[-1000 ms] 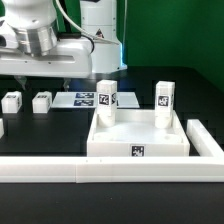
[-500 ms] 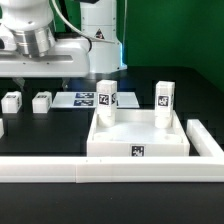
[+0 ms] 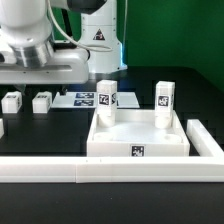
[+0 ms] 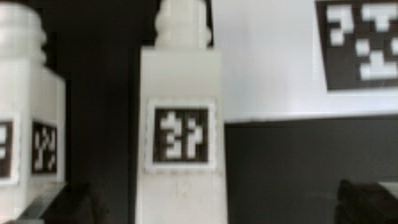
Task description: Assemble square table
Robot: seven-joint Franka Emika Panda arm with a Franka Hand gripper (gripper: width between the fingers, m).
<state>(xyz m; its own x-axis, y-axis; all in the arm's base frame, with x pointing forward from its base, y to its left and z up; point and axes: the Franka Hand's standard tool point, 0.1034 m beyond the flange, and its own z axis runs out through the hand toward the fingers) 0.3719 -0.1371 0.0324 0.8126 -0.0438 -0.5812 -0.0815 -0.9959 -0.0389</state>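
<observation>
My fingers are above the loose leg (image 4: 180,150) and would miss it if I closed now, so my gripper should go down first and then close on the leg.
The square table top (image 3: 140,142) is a white rimmed tray with a tag on its front wall. Two white tagged legs (image 3: 107,99) (image 3: 164,99) stand in its far corners. At the exterior view's left two loose legs (image 3: 12,101) (image 3: 41,101) lie on the black table, below the arm (image 3: 38,45). The wrist view looks down on a loose leg (image 4: 180,130) with a second leg (image 4: 22,125) beside it. My gripper (image 4: 217,205) is open, its dark fingertips (image 4: 71,205) wide on either side of the nearer leg and not touching it.
The marker board (image 3: 75,99) lies flat behind the table top, and one of its tags (image 4: 358,44) shows in the wrist view. A long white L-shaped border rail (image 3: 100,171) runs along the front and up the exterior view's right.
The arm has shifted slightly over the loose legs at the exterior view's left. The jaws stay open and no part has moved.
</observation>
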